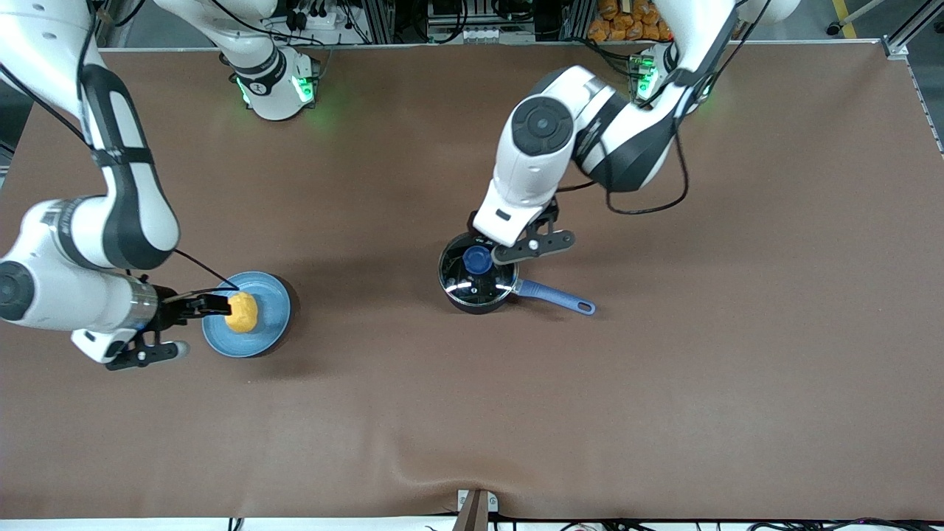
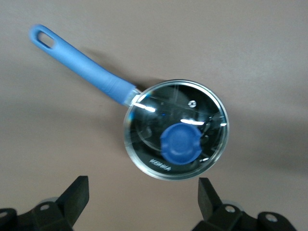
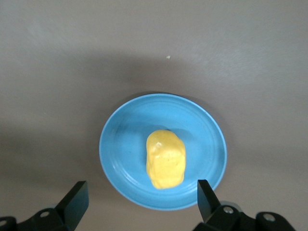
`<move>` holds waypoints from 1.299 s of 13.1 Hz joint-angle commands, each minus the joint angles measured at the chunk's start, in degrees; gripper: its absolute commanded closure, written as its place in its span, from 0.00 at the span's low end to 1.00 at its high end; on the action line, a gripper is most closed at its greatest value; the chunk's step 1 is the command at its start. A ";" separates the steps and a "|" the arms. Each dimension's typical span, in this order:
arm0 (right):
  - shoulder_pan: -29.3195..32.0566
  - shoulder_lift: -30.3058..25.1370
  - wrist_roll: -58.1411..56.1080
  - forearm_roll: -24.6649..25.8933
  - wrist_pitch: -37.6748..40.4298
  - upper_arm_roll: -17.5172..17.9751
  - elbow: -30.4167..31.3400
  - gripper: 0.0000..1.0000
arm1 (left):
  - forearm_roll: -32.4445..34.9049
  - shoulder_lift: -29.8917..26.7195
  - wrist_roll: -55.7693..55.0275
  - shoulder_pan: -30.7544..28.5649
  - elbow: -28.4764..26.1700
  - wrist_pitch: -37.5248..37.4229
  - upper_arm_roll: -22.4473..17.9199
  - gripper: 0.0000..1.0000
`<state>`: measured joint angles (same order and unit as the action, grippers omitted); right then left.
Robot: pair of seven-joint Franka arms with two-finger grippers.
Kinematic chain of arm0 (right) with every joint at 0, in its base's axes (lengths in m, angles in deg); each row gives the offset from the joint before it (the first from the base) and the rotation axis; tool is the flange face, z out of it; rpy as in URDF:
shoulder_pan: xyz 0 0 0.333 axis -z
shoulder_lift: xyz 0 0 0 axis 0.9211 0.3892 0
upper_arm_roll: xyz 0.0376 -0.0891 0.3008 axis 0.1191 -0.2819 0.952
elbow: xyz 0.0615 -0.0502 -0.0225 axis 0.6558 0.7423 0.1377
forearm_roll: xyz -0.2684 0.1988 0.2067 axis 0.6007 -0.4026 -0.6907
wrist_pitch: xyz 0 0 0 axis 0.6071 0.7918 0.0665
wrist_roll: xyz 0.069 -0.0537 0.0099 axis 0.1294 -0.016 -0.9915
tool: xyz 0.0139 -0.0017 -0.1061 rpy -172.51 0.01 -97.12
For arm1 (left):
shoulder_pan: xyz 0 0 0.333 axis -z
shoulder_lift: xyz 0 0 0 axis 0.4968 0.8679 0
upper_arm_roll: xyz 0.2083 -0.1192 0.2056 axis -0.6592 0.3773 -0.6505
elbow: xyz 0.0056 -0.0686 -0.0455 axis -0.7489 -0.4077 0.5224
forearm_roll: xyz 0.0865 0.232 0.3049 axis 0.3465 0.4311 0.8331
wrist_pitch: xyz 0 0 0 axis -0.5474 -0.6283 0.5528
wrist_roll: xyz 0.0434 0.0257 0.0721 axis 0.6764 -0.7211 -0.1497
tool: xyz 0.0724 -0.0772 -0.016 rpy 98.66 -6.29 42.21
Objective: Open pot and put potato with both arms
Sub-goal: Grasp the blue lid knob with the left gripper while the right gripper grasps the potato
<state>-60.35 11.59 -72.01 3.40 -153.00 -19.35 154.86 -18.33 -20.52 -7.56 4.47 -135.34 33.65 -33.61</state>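
My right gripper should grab the yellow potato (image 1: pixel 242 312) by its long sides next. Then it can put the potato into the black pot (image 1: pixel 476 295).
The black pot (image 1: pixel 476 295) stands mid-table with its glass lid (image 1: pixel 461 276) on, blue knob (image 1: pixel 478 259) on top, and its blue handle (image 1: pixel 557 296) toward the left arm's end. In the left wrist view the lid (image 2: pixel 144 120) and handle (image 2: pixel 82 62) show whole. My left gripper (image 1: pixel 509 225) hovers over the pot's rim nearest the robots, open and empty (image 2: pixel 142 192). The yellow potato (image 1: pixel 242 312) lies on a light-blue plate (image 1: pixel 276 295). My right gripper (image 1: pixel 199 306) hovers at the plate's edge, open and empty (image 3: pixel 142 197), with the potato (image 3: pixel 166 159) between its fingers' line and the plate's middle (image 3: pixel 125 144).
The brown table cloth (image 1: pixel 664 369) spreads wide around both things. The arms' bases (image 1: pixel 276 85) stand along the table's edge nearest the robots. A small bracket (image 1: pixel 476 505) sits at the table's edge nearest the front camera.
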 commanded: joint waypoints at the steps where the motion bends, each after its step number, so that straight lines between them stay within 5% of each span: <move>1: 1.08 -0.23 -2.09 -0.86 -5.71 0.78 4.92 0.00 | 1.15 3.70 -2.91 1.96 2.69 3.09 -1.07 0.00; 17: 1.79 7.07 -2.09 -0.16 -12.95 0.25 8.10 0.00 | 6.69 11.53 -9.15 6.18 2.69 12.14 -2.47 0.00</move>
<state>-59.92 18.25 -72.65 3.41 -165.29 -19.92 162.92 -13.17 -10.36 -14.04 9.45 -134.19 44.28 -35.36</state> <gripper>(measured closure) 0.000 0.000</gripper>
